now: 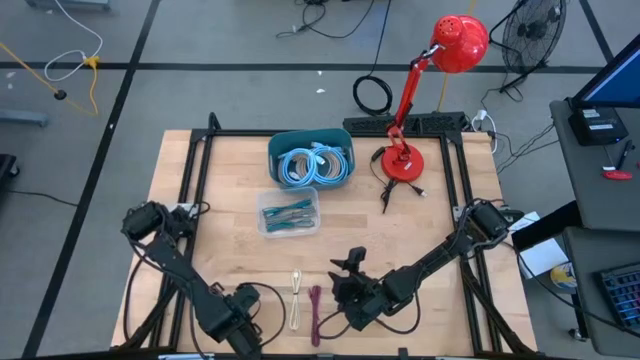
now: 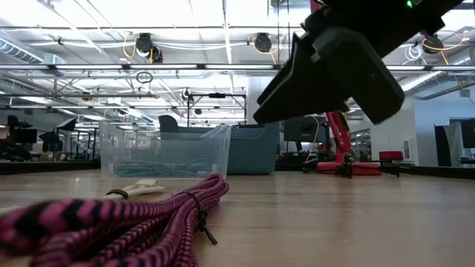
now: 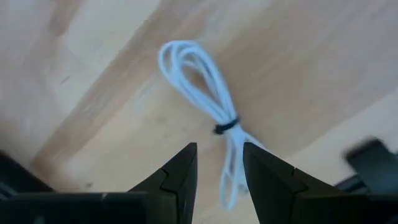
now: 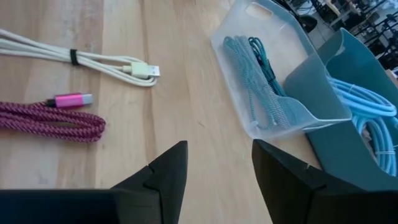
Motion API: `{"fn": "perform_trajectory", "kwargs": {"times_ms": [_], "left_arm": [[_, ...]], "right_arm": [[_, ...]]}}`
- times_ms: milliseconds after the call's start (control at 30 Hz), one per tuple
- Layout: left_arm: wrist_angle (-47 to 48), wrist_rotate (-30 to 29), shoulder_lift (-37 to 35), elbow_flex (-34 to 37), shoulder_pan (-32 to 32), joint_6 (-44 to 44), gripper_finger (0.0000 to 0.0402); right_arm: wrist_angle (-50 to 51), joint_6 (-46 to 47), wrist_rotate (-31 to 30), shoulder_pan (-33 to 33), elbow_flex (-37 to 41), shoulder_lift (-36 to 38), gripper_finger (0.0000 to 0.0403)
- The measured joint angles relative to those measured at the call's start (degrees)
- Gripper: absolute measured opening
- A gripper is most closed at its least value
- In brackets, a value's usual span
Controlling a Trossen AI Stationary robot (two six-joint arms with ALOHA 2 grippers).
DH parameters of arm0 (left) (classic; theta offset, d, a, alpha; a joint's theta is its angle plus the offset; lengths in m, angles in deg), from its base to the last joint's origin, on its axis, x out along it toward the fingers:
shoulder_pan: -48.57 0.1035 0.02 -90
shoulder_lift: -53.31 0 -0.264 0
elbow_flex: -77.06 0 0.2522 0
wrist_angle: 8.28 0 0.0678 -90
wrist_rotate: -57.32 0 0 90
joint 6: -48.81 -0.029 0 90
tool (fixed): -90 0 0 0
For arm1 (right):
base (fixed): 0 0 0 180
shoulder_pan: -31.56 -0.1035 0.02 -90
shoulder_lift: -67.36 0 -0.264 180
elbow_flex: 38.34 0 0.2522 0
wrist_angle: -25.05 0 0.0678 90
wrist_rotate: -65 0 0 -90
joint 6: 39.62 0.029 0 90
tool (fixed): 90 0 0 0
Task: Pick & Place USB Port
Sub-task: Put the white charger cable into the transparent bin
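Observation:
My left gripper will next grab the white USB cable by its strands beside the black tie [image 3: 226, 127], to place the cable in the clear bin.
A white USB cable [image 1: 297, 298], bundled with a black tie [image 3: 226, 127], lies flat on the wooden table near its front edge. A magenta braided cable [image 1: 316, 313] with a pink plug [image 4: 69, 99] lies beside it. My left gripper [image 3: 219, 174] points down, open, above a second white cable, also tied in black, to the left of the first in the high view [image 1: 238, 318]; nothing sits between its fingers. My right gripper [image 1: 347, 287] hangs open just right of the magenta cable, tilted down toward the far side, with nothing between its fingers [image 4: 217, 162].
A clear bin [image 1: 288, 212] holding teal cables stands mid-table. Behind it is a teal bin [image 1: 312, 160] of light blue cables. A red desk lamp [image 1: 405, 160] stands at the far right. Bare wood lies between the cables and the clear bin.

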State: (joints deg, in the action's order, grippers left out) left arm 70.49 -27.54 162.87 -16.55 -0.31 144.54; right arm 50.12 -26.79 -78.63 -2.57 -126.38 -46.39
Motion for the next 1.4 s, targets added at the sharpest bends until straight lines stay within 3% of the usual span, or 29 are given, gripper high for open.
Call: {"fn": "perform_trajectory", "kwargs": {"times_ms": [500,933,1033,1133,1267,1400], "left_arm": [[-2.1,-1.1,0.2,0.0,-0.8,1.9,0.0134],[-4.4,3.0,6.6,-0.1,-0.1,-3.8,0.013],[-3.3,2.5,6.0,-0.1,0.3,-4.1,0.0096],[1.1,1.6,4.2,-0.4,0.4,-5.1,0.0031],[9.3,-3.7,0.2,-0.7,0.8,-6.3,0.0016],[19.0,-19.1,-5.5,-0.7,2.8,-8.6,0.0008]], "right_arm": [[-0.9,0.2,0.0,-0.6,0.8,0.0,0.0168],[-0.8,2.3,0.3,-1.5,0.8,0.0,0.0167],[-0.9,3.0,0.3,-1.7,0.8,0.0,0.0167],[-0.8,3.0,0.3,-1.8,0.8,0.0,0.0165],[-0.8,4.2,1.4,-1.8,0.8,0.0,0.0165],[-0.8,4.9,1.5,-1.9,0.8,0.0,0.0164]]}}
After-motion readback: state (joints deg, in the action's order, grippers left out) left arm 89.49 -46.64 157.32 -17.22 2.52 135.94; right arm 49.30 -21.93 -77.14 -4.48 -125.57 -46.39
